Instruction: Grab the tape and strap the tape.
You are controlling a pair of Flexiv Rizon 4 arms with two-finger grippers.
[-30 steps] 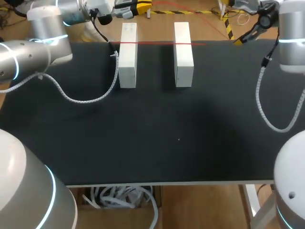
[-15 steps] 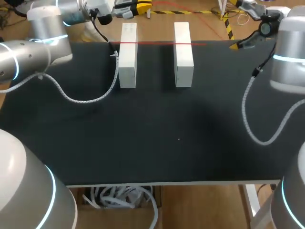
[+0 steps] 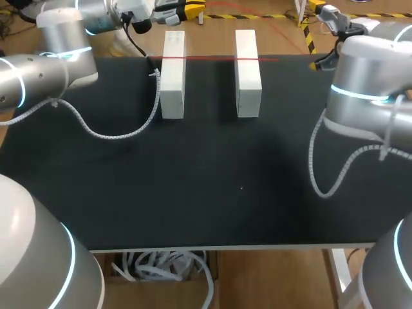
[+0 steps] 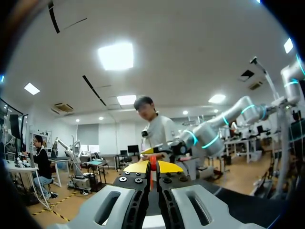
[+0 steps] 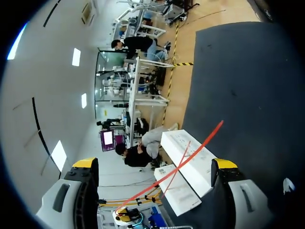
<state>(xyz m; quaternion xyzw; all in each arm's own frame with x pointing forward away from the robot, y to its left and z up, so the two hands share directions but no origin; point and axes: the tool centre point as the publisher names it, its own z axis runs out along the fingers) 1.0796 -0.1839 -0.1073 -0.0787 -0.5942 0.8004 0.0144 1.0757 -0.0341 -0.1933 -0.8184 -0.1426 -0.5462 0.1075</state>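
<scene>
My right gripper needs to reach the red tape and grab its loose end. Then it can strap the tape [image 3: 219,58] across the white blocks.
Two white blocks [image 3: 172,74] [image 3: 248,72] stand side by side at the far edge of the black table [image 3: 206,187]. A thin red tape [image 3: 219,58] runs straight across the tops of both. My left gripper [image 4: 153,168] is shut on the red tape [image 4: 153,174], which shows as a strip between its yellow tips. In the head view the left gripper [image 3: 187,9] sits beyond the far edge, behind the left block. My right gripper [image 5: 155,163] stands wide open with nothing in it, facing the blocks [image 5: 188,162] and the tape [image 5: 193,150]. In the head view the right gripper [image 3: 320,35] hovers at the far right edge.
My left arm's white cable [image 3: 122,132] droops onto the table beside the left block. My right arm's cable [image 3: 318,174] hangs over the right part of the table. A box of white cable [image 3: 161,267] sits under the near edge.
My right arm has swung inward from the right edge and now reaches further over the table, its cable loop shifting left. The left arm, blocks and tape have stayed put.
</scene>
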